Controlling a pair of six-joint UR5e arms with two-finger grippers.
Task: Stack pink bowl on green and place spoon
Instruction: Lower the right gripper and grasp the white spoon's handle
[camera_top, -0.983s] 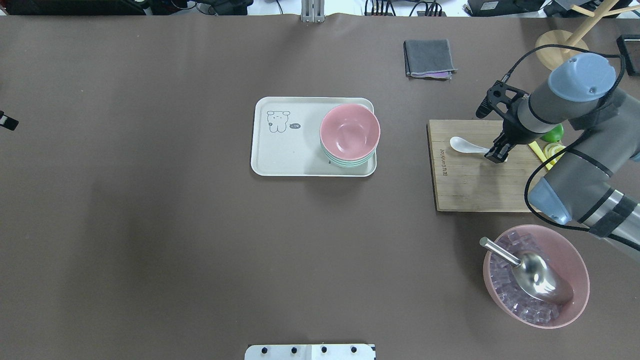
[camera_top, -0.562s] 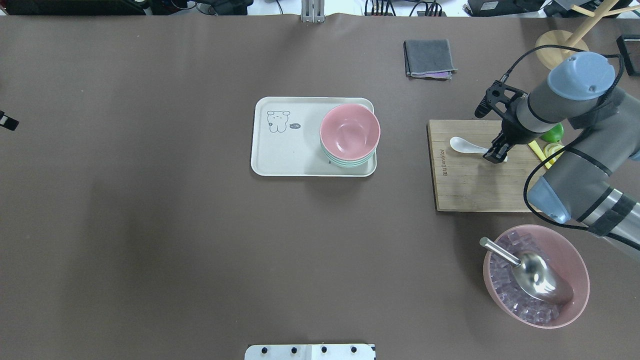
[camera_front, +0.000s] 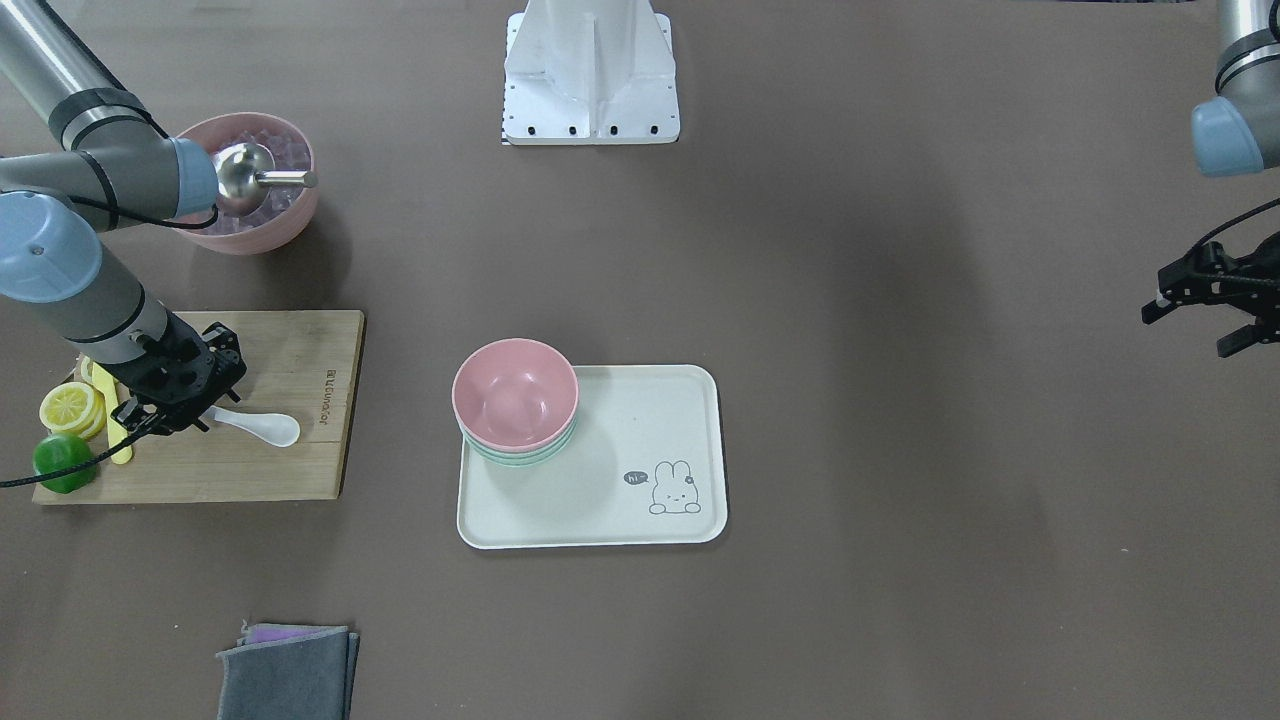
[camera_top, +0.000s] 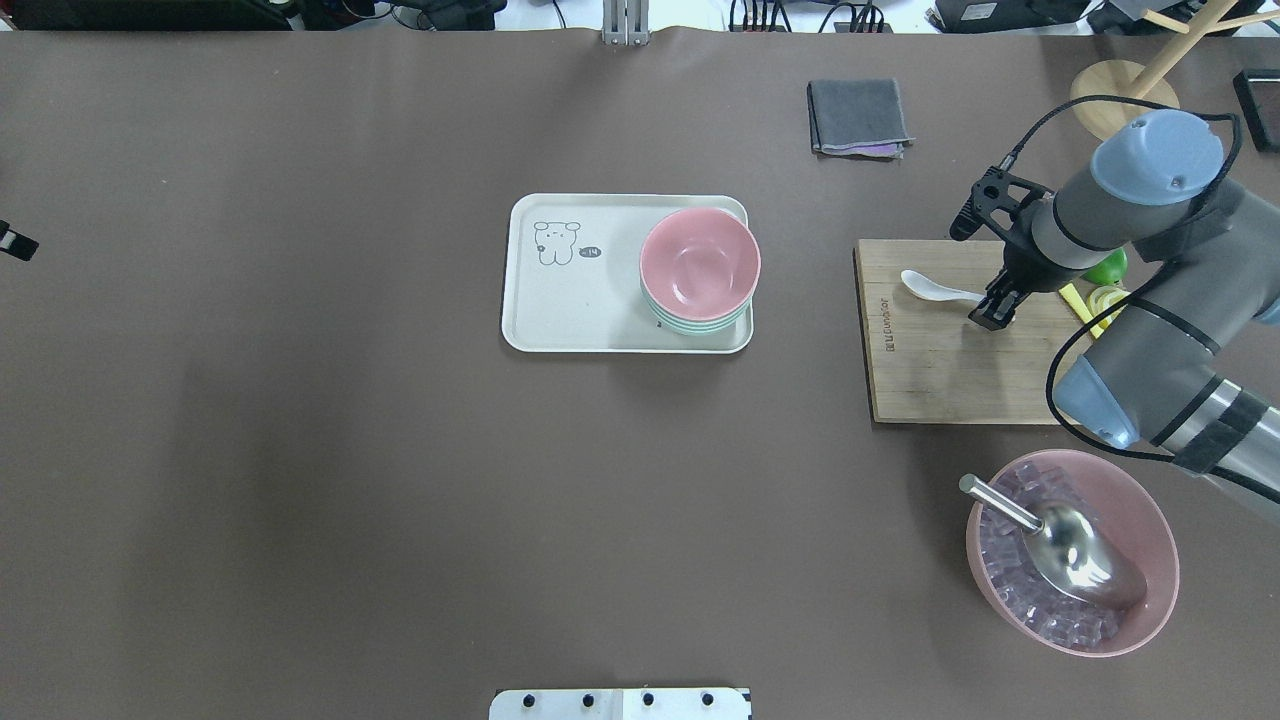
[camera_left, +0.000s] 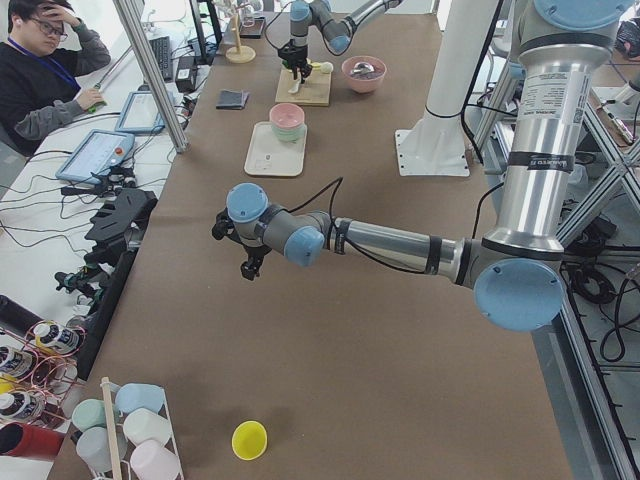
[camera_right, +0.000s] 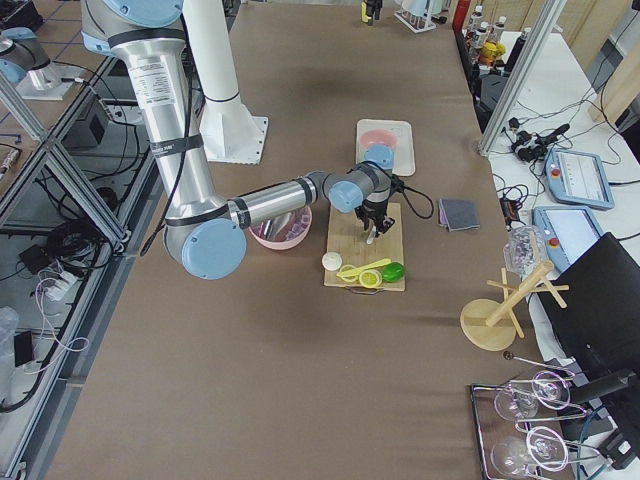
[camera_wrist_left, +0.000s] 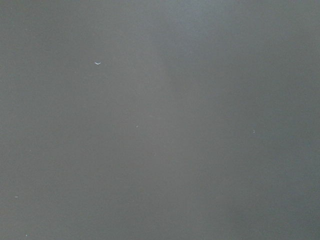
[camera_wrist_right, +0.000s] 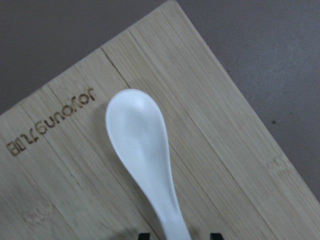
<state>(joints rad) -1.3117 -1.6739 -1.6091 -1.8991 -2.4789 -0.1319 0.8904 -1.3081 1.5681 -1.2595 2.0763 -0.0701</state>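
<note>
The white spoon needs to go in the stacked pink bowl (camera_front: 515, 391), so my right gripper will next grab it by its handle (camera_front: 230, 416).
The pink bowl (camera_top: 700, 262) sits nested on the green bowl (camera_top: 700, 325) at the right end of the white tray (camera_top: 570, 310). The white spoon (camera_top: 920, 285) lies on the wooden cutting board (camera_top: 930, 370). My right gripper (camera_top: 992, 315) is down at the spoon's handle. In the right wrist view the fingertips (camera_wrist_right: 144, 235) stand either side of the handle with a small gap on each side, so it is open. My left gripper (camera_front: 1190, 332) hangs open and empty over bare table, far from the tray.
A large pink bowl of ice cubes with a metal scoop (camera_top: 1075, 550) stands near the board. A lime and lemon slices (camera_top: 1105, 270) lie at the board's right edge. A folded grey cloth (camera_top: 858, 115) and a wooden rack (camera_top: 1125, 90) are further back.
My right gripper has stayed over the spoon's handle. The spoon has barely shifted and its handle end still shows past the gripper. The left arm has not moved.
</note>
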